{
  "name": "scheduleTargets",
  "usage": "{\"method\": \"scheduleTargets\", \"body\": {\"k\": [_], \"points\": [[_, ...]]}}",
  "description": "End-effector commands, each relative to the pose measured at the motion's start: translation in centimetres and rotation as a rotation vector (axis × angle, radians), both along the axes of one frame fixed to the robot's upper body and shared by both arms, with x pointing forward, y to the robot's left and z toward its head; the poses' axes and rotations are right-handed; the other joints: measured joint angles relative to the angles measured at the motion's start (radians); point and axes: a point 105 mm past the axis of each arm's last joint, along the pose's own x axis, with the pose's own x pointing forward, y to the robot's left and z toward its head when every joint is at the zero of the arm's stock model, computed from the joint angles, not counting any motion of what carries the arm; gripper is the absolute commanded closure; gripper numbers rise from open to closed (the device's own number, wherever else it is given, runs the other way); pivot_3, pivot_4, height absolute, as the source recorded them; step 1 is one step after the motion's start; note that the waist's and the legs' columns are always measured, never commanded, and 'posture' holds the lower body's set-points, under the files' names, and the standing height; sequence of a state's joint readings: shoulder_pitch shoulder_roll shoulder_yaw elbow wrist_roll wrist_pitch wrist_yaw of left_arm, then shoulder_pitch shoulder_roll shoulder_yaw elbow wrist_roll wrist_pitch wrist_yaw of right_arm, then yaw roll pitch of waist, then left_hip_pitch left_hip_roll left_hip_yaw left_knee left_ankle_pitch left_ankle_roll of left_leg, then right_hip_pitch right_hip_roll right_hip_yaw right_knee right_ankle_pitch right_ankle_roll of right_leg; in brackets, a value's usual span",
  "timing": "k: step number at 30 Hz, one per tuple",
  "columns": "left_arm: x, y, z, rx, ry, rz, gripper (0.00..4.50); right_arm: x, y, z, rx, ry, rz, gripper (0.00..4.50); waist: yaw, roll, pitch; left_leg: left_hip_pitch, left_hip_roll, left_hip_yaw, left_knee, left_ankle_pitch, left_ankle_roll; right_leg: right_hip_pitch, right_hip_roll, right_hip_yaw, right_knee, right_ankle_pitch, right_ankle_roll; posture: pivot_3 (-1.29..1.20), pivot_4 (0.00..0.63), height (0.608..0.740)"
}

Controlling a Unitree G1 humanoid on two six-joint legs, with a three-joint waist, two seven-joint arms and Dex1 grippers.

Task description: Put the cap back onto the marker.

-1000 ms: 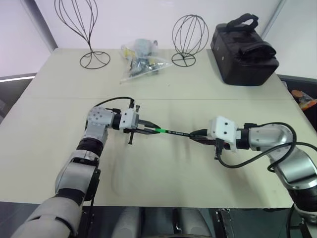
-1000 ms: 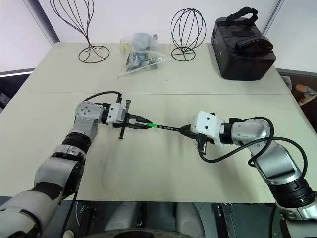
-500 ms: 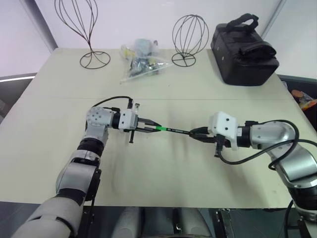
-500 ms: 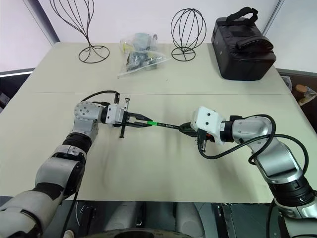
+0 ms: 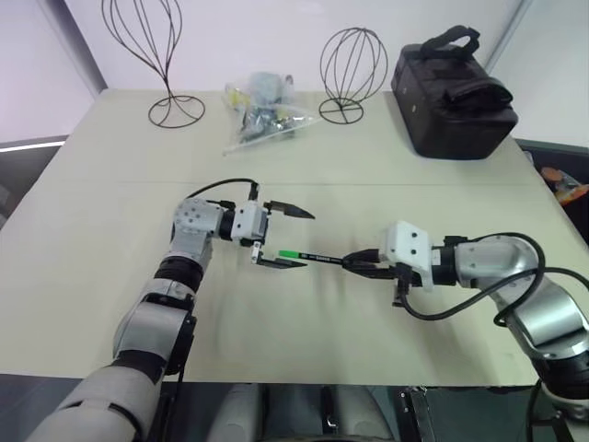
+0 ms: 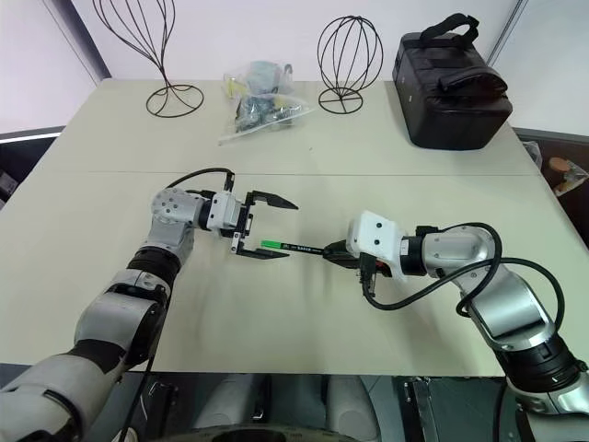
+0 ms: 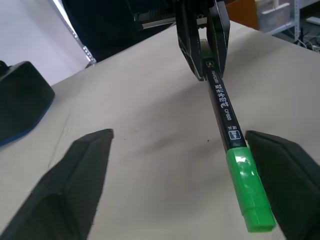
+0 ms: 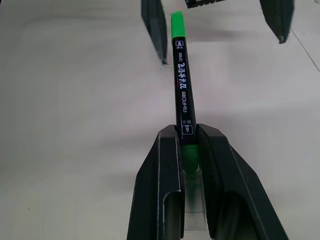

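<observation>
The capped marker hangs above the table and would fall if I opened now, so my right gripper should first move the marker about 13 cm to the right and lower it about 9 cm, then let go.
The marker, a slim black barrel, hangs level over the table with my right gripper shut on its pale green end. The bright green cap sits on the barrel's other end, in line with it. My left gripper stands open around that capped end, one finger well above it and the other just beside the cap; whether that finger touches it I cannot tell. In the left wrist view the cap lies close to one finger. The right wrist view looks along the marker toward the cap.
At the back of the table stand two black wire stands, a clear plastic bag of small items and a black bag. The table's front edge runs just below both arms.
My left gripper has opened and let go of the cap, which stays on the marker. The right gripper keeps its grip on the marker.
</observation>
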State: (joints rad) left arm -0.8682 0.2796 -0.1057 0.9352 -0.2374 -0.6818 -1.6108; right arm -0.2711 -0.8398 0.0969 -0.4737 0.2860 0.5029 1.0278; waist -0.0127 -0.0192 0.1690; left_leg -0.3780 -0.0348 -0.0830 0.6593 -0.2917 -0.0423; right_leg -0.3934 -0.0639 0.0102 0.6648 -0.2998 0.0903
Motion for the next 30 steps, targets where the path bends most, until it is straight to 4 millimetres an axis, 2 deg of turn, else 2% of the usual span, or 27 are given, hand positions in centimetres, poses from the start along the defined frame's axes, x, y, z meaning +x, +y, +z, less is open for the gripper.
{"method": "scheduleTargets", "body": {"k": [1,8,12,17,22,27,30], "points": [[0.0,0.5,0.8,-0.017,-0.027,0.002,0.05,-0.3,-0.5,1.1,0.005,-0.047,-0.007,4.50,0.000,0.000,0.000,0.000,0.000,0.000,0.000,0.000,0.000,0.000,0.000,0.000,0.000,0.000,0.000,0.00,0.150,0.740],[0.5,2.1,1.7,-0.063,0.038,0.086,0.05,-0.1,-3.0,1.9,0.050,-0.086,-0.160,4.50,0.001,0.000,0.000,-0.001,0.001,0.000,0.002,0.000,0.001,0.000,0.000,0.000,0.000,0.000,0.000,0.00,0.150,0.740],[1.2,2.7,2.2,-0.125,0.088,0.196,0.05,0.5,-5.0,3.0,0.155,-0.147,-0.369,4.50,0.001,0.000,0.000,-0.001,0.002,0.000,0.002,-0.001,0.001,0.000,0.000,0.000,0.000,0.000,0.001,0.00,0.150,0.740],[2.6,3.0,2.4,-0.225,0.151,0.402,0.05,0.8,-9.2,3.5,0.285,-0.228,-0.760,4.50,0.003,0.000,0.000,-0.001,0.002,-0.001,0.002,-0.001,0.001,0.000,0.000,0.002,0.001,0.000,0.001,0.00,0.150,0.740],[4.5,3.6,2.6,-0.369,0.241,0.663,0.05,-0.8,-12.3,1.6,0.409,-0.218,-1.147,4.50,0.005,0.001,0.000,-0.001,0.002,-0.001,0.002,-0.001,0.001,0.000,0.000,0.002,0.001,0.001,0.001,0.00,0.150,0.740],[5.0,4.3,1.8,-0.407,0.294,0.847,0.05,-3.3,-14.3,-1.2,0.417,-0.200,-1.439,4.50,0.001,0.002,-0.001,-0.001,0.002,0.000,0.002,-0.001,0.001,-0.001,0.000,0.003,0.001,0.001,0.001,0.00,0.150,0.740],[4.8,4.6,1.0,-0.404,0.317,0.928,0.05,-4.8,-14.6,-2.8,0.430,-0.173,-1.549,4.50,0.001,0.002,-0.001,0.001,0.002,0.001,0.001,-0.001,0.001,0.000,0.000,0.004,0.001,0.001,0.001,0.00,0.150,0.740]]}}
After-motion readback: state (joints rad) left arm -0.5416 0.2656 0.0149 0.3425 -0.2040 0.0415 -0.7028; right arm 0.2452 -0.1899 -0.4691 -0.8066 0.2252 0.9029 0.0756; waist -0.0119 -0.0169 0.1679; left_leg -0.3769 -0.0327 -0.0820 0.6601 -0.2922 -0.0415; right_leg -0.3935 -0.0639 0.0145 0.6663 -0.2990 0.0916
